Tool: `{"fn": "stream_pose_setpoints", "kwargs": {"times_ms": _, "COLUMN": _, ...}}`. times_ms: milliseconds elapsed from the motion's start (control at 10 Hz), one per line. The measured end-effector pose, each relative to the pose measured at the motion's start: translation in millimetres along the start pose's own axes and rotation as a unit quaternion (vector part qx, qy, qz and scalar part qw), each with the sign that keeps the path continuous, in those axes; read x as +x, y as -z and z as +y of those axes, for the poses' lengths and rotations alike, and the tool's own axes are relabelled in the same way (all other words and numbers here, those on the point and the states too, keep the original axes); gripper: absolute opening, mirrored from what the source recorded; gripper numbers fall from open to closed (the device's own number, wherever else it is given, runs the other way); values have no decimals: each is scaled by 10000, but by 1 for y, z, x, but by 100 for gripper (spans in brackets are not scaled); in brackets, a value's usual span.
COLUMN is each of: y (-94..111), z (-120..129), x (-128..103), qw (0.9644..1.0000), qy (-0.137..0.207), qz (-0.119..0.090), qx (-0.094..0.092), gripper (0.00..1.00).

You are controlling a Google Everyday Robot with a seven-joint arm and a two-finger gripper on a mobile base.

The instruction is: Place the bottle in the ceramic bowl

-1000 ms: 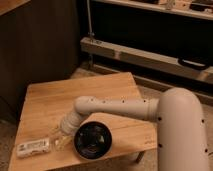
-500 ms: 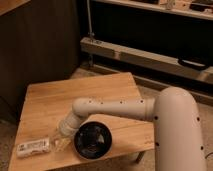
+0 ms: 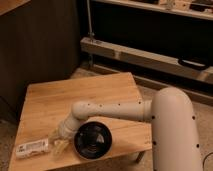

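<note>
The bottle needs to go in the ceramic bowl [image 3: 93,141], so my gripper next needs to grab it by its end nearest the bowl [image 3: 47,147].
The bottle [image 3: 32,148] lies on its side near the front left corner of the wooden table [image 3: 75,92], its whitish label facing up. The ceramic bowl [image 3: 93,141], black and glossy, sits to its right by the table's front edge with nothing in it. My white arm [image 3: 112,109] reaches in from the right and bends down between the two. My gripper [image 3: 58,145] hangs low over the table between the bottle's right end and the bowl's left rim. It is open, its pale yellowish fingers [image 3: 54,136] spread, and the bottle is not between them.
The robot's big white body [image 3: 175,130] fills the lower right beside the table. A dark wall panel stands behind the table on the left. A low metal rail and shelving [image 3: 150,55] run along the back right. Speckled floor shows around the table.
The gripper has edged slightly down and left toward the bottle's right end. The bottle and the bowl have not moved.
</note>
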Motion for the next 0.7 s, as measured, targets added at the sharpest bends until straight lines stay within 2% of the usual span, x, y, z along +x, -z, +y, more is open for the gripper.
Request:
{"fn": "stream_pose_setpoints", "kwargs": {"times_ms": 300, "y": -7, "z": -5, "x": 0, "qw": 9999, "qy": -110, "qz": -31, "qx": 53, "gripper": 63}}
{"fn": "stream_pose_setpoints", "kwargs": {"times_ms": 400, "y": -9, "z": -7, "x": 0, "qw": 9999, "qy": -136, "qz": -31, "qx": 48, "gripper": 58}}
{"fn": "stream_pose_setpoints", "kwargs": {"times_ms": 500, "y": -10, "z": -9, "x": -1, "qw": 9999, "qy": -152, "qz": -23, "qx": 34, "gripper": 51}}
{"fn": "stream_pose_setpoints", "kwargs": {"times_ms": 700, "y": -10, "z": -12, "x": -3, "qw": 9999, "qy": -168, "qz": 27, "qx": 0, "gripper": 28}}
